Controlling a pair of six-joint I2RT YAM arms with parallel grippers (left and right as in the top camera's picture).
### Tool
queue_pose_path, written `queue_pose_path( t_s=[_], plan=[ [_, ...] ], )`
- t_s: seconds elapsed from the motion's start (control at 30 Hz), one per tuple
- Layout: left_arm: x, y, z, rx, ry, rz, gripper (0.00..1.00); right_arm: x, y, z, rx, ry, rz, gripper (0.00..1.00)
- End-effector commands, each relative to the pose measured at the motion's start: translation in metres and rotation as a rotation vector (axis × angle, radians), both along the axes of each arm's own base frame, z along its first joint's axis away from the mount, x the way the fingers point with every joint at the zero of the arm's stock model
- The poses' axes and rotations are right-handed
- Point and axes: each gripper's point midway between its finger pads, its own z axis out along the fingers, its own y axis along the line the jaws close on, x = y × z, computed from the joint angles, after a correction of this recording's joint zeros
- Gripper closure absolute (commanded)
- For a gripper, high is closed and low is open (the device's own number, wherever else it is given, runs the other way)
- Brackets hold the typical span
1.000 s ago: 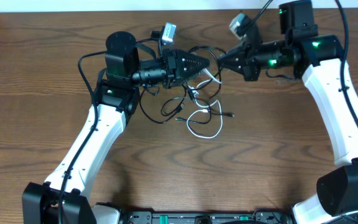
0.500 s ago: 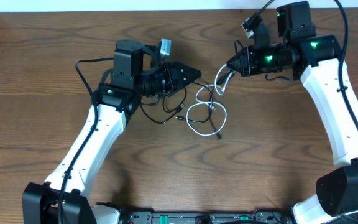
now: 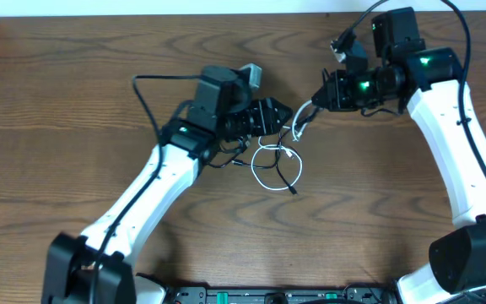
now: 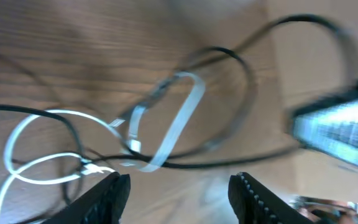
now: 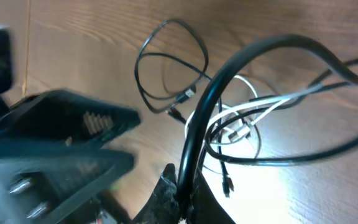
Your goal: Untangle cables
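My left gripper will take hold of only the white cord's loop (image 3: 297, 122) (image 4: 180, 124) beside the parts of the black cord, so the black cord stays free to pull out.
The cables lie tangled mid-table: a white cord (image 3: 264, 180) in loops and a thin black cord (image 3: 291, 181) crossing it, plug end down. My right gripper (image 3: 314, 100) is shut on a black cord and holds the strands lifted up-right of the bundle. In the right wrist view the black cord (image 5: 194, 134) runs into the shut fingers (image 5: 188, 186), with white loops (image 5: 253, 102) beyond. My left gripper (image 3: 278, 115) is open and empty, just left of the lifted strands. In the left wrist view its jaws (image 4: 179, 182) hover over the white cord (image 4: 17, 134) and black cord (image 4: 244, 68).
The brown wooden table (image 3: 74, 101) ends at a pale wall along the top edge. Thick black robot wires arc off both arms, one at the left arm (image 3: 146, 80). My left gripper's finger (image 5: 86, 124) fills the left of the right wrist view.
My left arm has come down, bringing its open gripper beside the bundle. My right gripper has kept its hold. The cable loops have kept about the same size.
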Motion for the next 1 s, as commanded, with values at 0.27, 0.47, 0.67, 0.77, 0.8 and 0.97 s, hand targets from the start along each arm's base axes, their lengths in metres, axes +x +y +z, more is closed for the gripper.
queue_pose_path(
  t_s=[0.27,0.47,0.67,0.77,0.8,0.97],
  plan=[
    [0.013,-0.037,-0.032,0.064,-0.213,-0.218,0.44,-0.023,-0.011,0.042,0.107,-0.093,0.089,0.99],
    [0.01,-0.056,-0.011,-0.043,-0.297,-0.3,0.43,-0.031,-0.012,0.046,0.098,-0.103,0.112,0.99],
    [-0.004,-0.07,-0.007,-0.075,-0.327,-0.385,0.43,-0.031,-0.012,0.045,0.097,-0.105,0.116,0.99],
    [-0.014,-0.077,-0.014,-0.065,-0.31,-0.417,0.43,-0.031,-0.012,0.045,0.097,-0.104,0.116,0.99],
    [-0.018,-0.081,-0.02,-0.059,-0.295,-0.431,0.43,-0.031,-0.012,0.045,0.097,-0.104,0.116,0.99],
    [-0.022,-0.091,-0.05,-0.015,-0.25,-0.443,0.44,-0.031,-0.012,0.045,0.097,-0.103,0.117,0.99]
  ],
)
